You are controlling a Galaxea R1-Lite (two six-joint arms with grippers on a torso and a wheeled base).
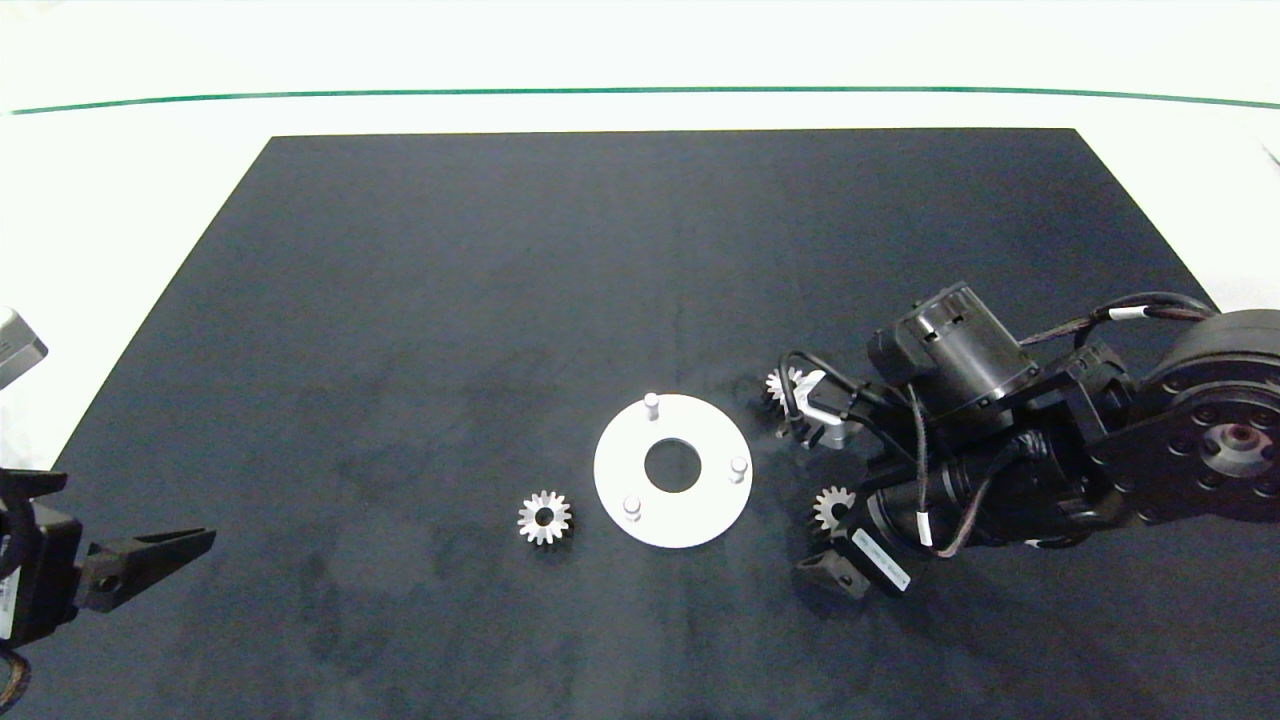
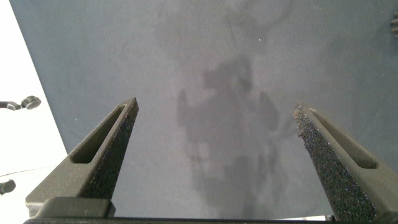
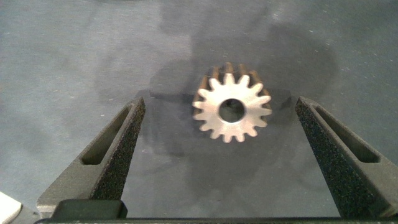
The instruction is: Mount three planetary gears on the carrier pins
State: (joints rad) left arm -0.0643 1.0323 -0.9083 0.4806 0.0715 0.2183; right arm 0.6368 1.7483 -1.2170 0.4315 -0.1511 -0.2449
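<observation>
The right gripper grips the planetary gear by its toothed rim (image 3: pixel 205 111) next, so the planetary gear's center bore (image 3: pixel 231 110) stays free to slide onto a carrier pin.
A flat white disc (image 1: pixel 700 505) lies at the mat's centre with three carrier pins (image 1: pixel 651 402) (image 1: pixel 738 467) (image 1: pixel 631 506) standing on it, all bare. One planetary gear (image 1: pixel 544 517) lies flat just left of the disc. A second gear (image 1: pixel 832 508) (image 3: pixel 232 111) lies right of the disc, between the spread fingers of my right gripper (image 1: pixel 818 500) (image 3: pixel 219 102), which is open and not touching it. A third gear (image 1: pixel 781 385) shows partly behind the right arm's cables. My left gripper (image 2: pixel 216 107) is open and empty at the mat's near left corner, one finger (image 1: pixel 160 548) showing.
The black mat (image 1: pixel 400 300) covers most of a white table (image 1: pixel 150 130), with a green line (image 1: pixel 640 90) along the far side. A grey object (image 1: pixel 15 345) sits at the left edge. The right arm's body (image 1: pixel 1150 440) fills the mat's right side.
</observation>
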